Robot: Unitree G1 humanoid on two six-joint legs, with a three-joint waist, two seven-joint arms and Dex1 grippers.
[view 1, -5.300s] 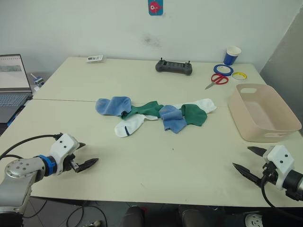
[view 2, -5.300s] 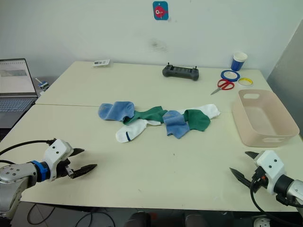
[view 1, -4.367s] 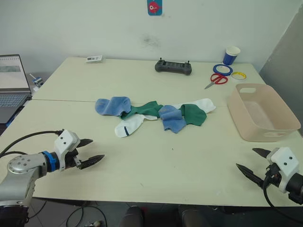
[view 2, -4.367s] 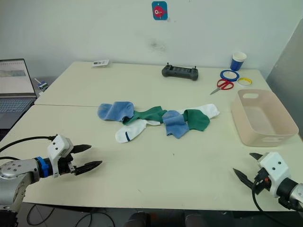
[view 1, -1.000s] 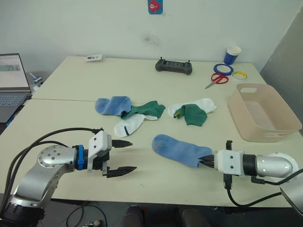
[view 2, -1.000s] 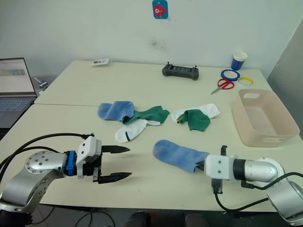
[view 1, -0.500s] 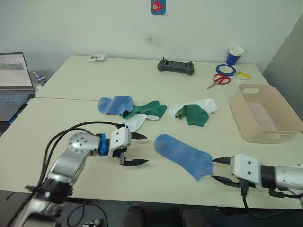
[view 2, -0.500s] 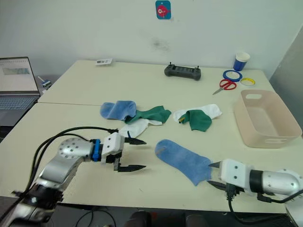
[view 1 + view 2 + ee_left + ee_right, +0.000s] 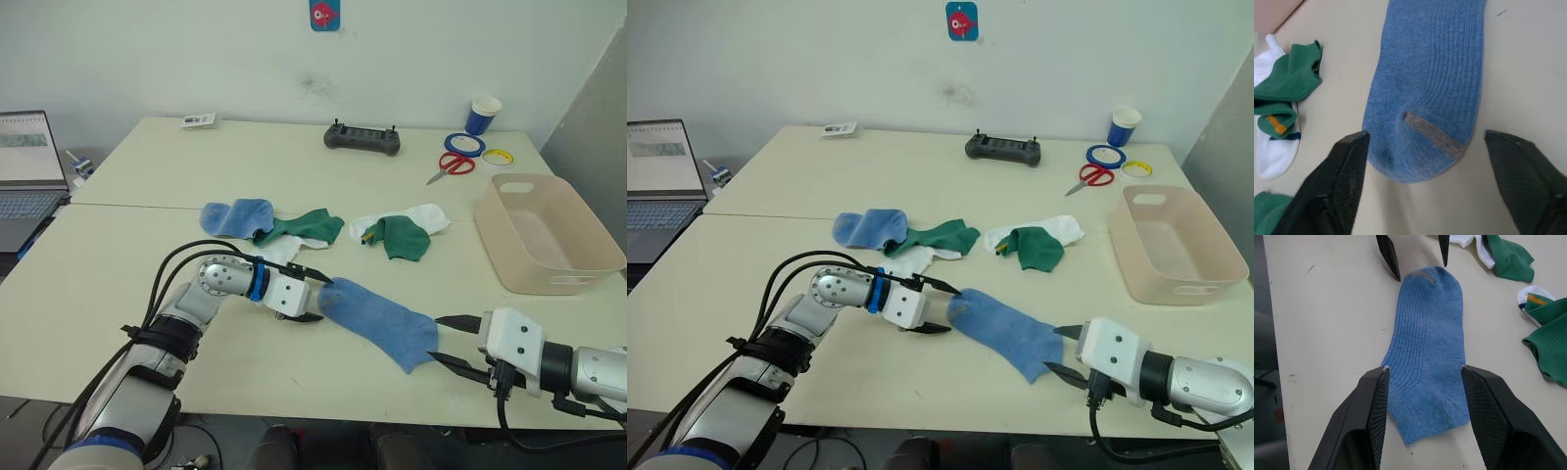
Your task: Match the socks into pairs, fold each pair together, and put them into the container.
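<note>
My left gripper is going to match the flat light blue sock with the other light blue sock (image 9: 238,217), so it needs to grab the flat light blue sock by its toe end (image 9: 337,297) next.
One light blue sock (image 9: 377,318) lies flat near the table's front edge. My left gripper (image 9: 315,299) is open, its fingers (image 9: 1337,186) straddling the sock's toe (image 9: 1425,98). My right gripper (image 9: 438,339) is open at the cuff end (image 9: 1425,396), with one finger on each side of it. Farther back, another light blue sock (image 9: 235,215) lies beside a dark green sock (image 9: 309,227) and a white sock (image 9: 279,253). A second dark green sock (image 9: 400,237) rests on a white one (image 9: 426,217). The beige container (image 9: 549,235) stands at the right, with nothing in it.
Along the back of the table are a black controller (image 9: 361,139), red scissors (image 9: 451,164), two tape rolls (image 9: 462,144), a blue cup (image 9: 484,114) and a small card (image 9: 197,120). A laptop (image 9: 24,166) sits beyond the left edge.
My right gripper pulled a blue sock out of the pile to the front, then let go of its cuff and opened. My left gripper moved right to the sock's toe.
</note>
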